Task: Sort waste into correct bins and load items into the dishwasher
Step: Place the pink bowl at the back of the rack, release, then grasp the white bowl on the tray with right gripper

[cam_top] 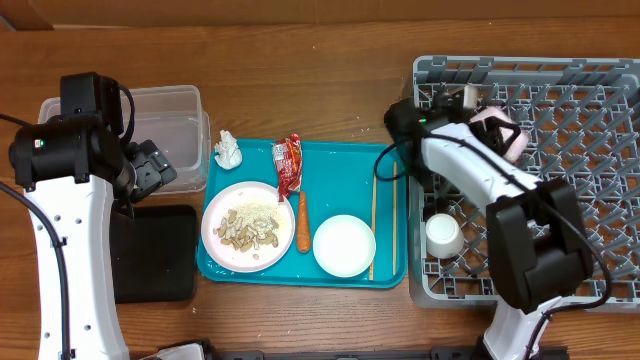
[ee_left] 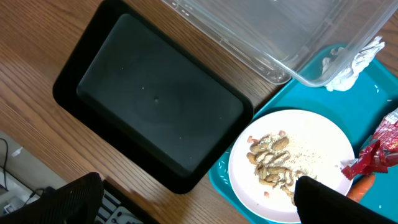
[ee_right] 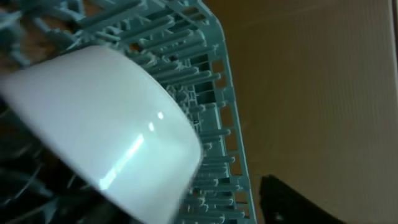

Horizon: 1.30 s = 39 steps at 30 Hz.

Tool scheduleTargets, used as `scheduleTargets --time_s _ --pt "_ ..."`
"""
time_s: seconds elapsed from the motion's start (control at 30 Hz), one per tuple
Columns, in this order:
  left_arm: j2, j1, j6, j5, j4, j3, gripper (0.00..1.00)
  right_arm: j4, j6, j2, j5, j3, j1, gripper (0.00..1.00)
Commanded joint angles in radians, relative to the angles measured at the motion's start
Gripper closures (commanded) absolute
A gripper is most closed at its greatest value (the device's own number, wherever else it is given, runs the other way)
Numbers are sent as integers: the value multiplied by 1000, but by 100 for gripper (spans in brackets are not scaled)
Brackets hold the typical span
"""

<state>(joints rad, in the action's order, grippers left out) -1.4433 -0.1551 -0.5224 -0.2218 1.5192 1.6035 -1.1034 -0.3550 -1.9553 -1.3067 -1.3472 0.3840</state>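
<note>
The right gripper will next grab the white bowl (cam_top: 344, 245) by the bowl's rim nearest the rack. This leaves the bowl's base free, to load the bowl tilted in the rack.
The left gripper (cam_top: 155, 170) hangs open and empty over the gap between the clear tub (cam_top: 175, 100) and the black tray (cam_top: 160, 250); in the left wrist view (ee_left: 199, 190) its fingers frame the black tray (ee_left: 155, 99) and the plate (ee_left: 292, 168). The plate (cam_top: 248, 225) holds rice and scraps. The tissue (cam_top: 229, 150), red wrapper (cam_top: 289, 165), carrot (cam_top: 302, 222), a white bowl (cam_top: 344, 245) and chopsticks (cam_top: 373, 225) lie on the teal tray. The right gripper (cam_top: 495, 125) is at a pink bowl (cam_top: 505, 135) tilted in the grey rack (cam_top: 590, 180). In the right wrist view the bowl (ee_right: 99, 118) is apart from the one visible finger (ee_right: 311, 202).
The teal tray (cam_top: 340, 152) lies between the bins and the rack. A small white cup (cam_top: 443, 236) stands in the rack's front left corner. The right arm reaches over the rack's left side. The clear tub (ee_left: 298, 37) looks empty.
</note>
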Motion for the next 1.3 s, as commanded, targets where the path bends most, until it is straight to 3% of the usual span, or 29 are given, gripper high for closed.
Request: scheduleTargets --time_s 0.0,0.17,0.33,0.4,0.5,0.6,0.63,0.9,1.07,1.2,1.27 --pt "10 -3 -16 -21 -2 16 0 -11 -16 55 158 -41 50 23" --pt "10 -3 -16 -21 -2 16 0 -68 -16 149 425 -120 64 16" --pt "10 -3 -16 -21 -2 16 0 -125 -16 262 708 -222 64 15" --pt "10 -3 -16 -21 -2 16 0 -100 -16 307 889 -239 64 0" --pt "10 -3 -16 -21 -2 16 0 -52 21 349 1258 -239 64 0" --pt "10 -3 -16 -21 -2 16 0 -54 78 343 1545 -229 70 19" --pt "10 -3 -16 -21 -2 16 0 -58 75 337 1582 -216 80 21" --pt "10 -3 -16 -21 -2 16 0 -54 108 246 1354 -8 200 21" --pt "10 -3 -16 -21 -2 16 0 32 340 198 1483 132 201 23" --pt "10 -3 -16 -21 -2 16 0 80 352 179 1519 188 201 27" --pt "10 -3 -16 -21 -2 16 0 105 352 176 1527 208 201 35"
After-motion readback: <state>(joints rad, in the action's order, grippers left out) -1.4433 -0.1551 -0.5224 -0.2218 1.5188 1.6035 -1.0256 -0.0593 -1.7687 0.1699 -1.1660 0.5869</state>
